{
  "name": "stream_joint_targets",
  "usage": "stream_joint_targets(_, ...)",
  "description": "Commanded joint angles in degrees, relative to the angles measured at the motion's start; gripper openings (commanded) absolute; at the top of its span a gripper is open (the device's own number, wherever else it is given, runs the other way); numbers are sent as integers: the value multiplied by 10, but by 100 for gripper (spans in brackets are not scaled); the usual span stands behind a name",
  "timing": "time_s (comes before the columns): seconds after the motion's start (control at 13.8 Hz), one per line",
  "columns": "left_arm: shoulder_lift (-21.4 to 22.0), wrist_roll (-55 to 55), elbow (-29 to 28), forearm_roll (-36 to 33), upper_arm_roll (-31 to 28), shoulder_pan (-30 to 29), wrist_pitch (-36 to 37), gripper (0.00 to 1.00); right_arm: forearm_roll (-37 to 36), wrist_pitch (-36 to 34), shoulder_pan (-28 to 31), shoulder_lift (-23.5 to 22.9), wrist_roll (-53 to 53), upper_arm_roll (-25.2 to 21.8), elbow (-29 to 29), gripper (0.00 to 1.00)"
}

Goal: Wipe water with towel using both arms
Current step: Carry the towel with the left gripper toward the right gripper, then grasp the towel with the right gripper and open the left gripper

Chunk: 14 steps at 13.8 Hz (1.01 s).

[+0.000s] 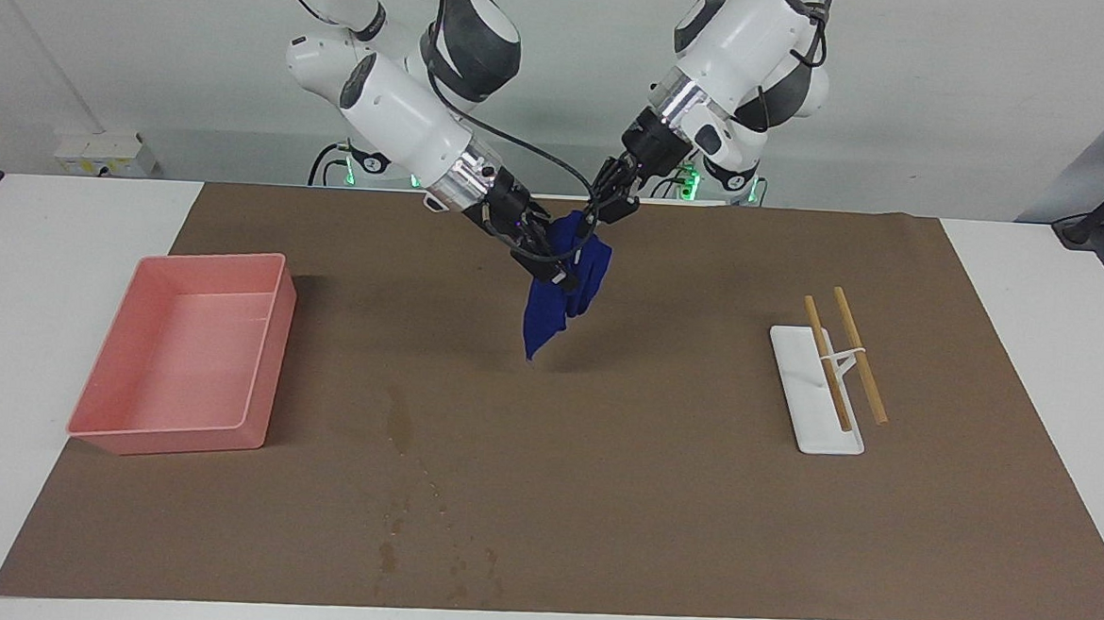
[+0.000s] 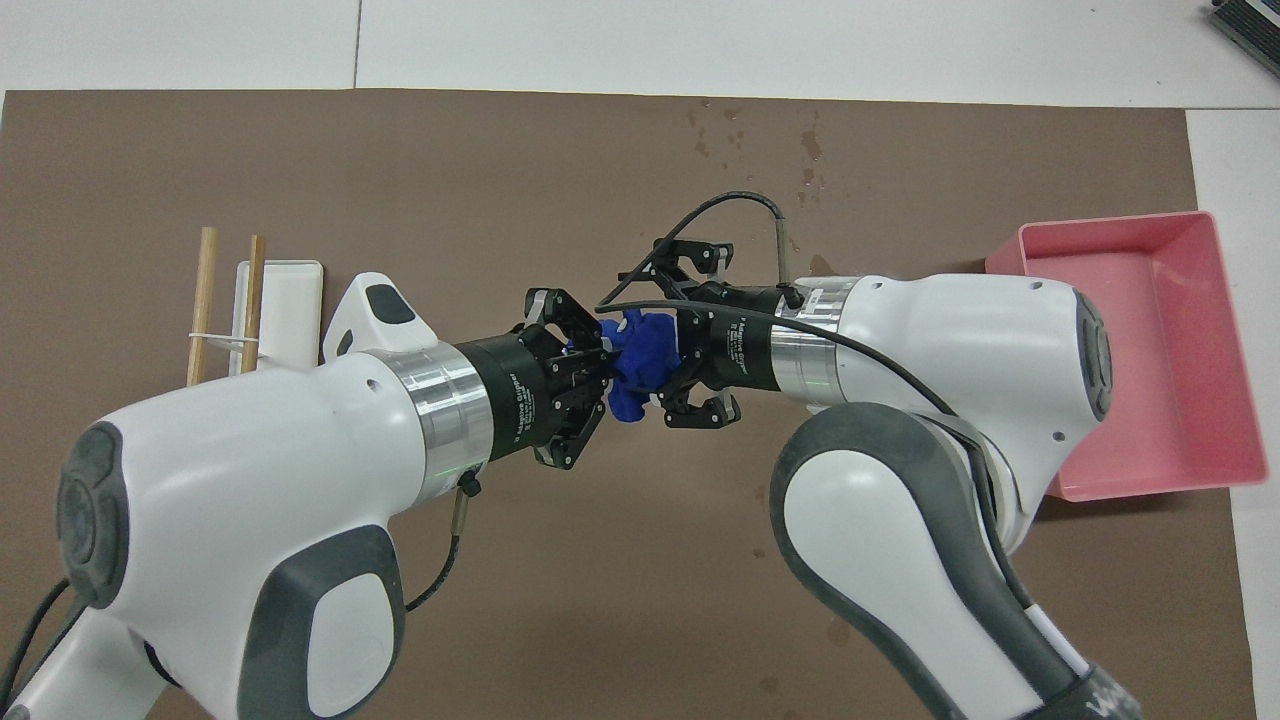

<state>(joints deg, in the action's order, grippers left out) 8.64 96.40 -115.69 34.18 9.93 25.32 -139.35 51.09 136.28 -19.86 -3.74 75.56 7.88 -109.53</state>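
Note:
My right gripper grabs the navy towel by its top edge (image 2: 660, 330) next, to wipe the water (image 2: 811, 144) on the right side of the table.
The navy towel (image 1: 552, 301) hangs bunched in the air over the middle of the brown mat (image 1: 693, 506), its lowest tip close to the mat. My left gripper (image 1: 600, 214) is shut on the towel's top. My right gripper (image 1: 550, 258) meets it from the other side, open, its fingers on either side of the bunched cloth. From overhead the towel (image 2: 640, 362) shows between the left gripper (image 2: 603, 358) and the right gripper (image 2: 668, 338). The water is a thin streak (image 1: 401, 430) and droplets (image 1: 388, 557) near the mat's edge farthest from the robots, also droplets (image 2: 810, 145) overhead.
A pink tray (image 1: 214, 264) stands at the right arm's end of the mat; its rim (image 2: 1100, 222) shows overhead. A white holder (image 1: 807, 408) with two wooden chopsticks (image 1: 859, 359) lies toward the left arm's end, the holder (image 2: 290, 300) also visible overhead.

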Motion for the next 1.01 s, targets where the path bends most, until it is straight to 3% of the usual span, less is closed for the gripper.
stream_joint_targets(0.0, 20, 5, -14, 12, -6, 10, -8, 0, 17, 14, -3, 0, 0, 0, -2, 100)
stream_joint_targets(0.36, 16, 6, -1, 12, -6, 7, -17, 0, 17, 16, -3, 0, -3, 0, -2, 96)
stream_joint_targets(0.43, 16, 6, -1, 12, -6, 6, -22, 0, 17, 16, -3, 0, -4, 0, -2, 71)
stream_joint_targets(0.58, 16, 6, -1, 12, -6, 6, -23, 0, 17, 21, -3, -1, -4, 0, -2, 9)
stream_joint_targets(0.65, 16, 6, -1, 12, -6, 5, -24, 0, 17, 25, -3, -2, -5, 0, -1, 0)
stream_joint_targets(0.94, 16, 4, -1, 12, -7, 4, -24, 0, 15, 22, -3, -4, -21, 0, 3, 0)
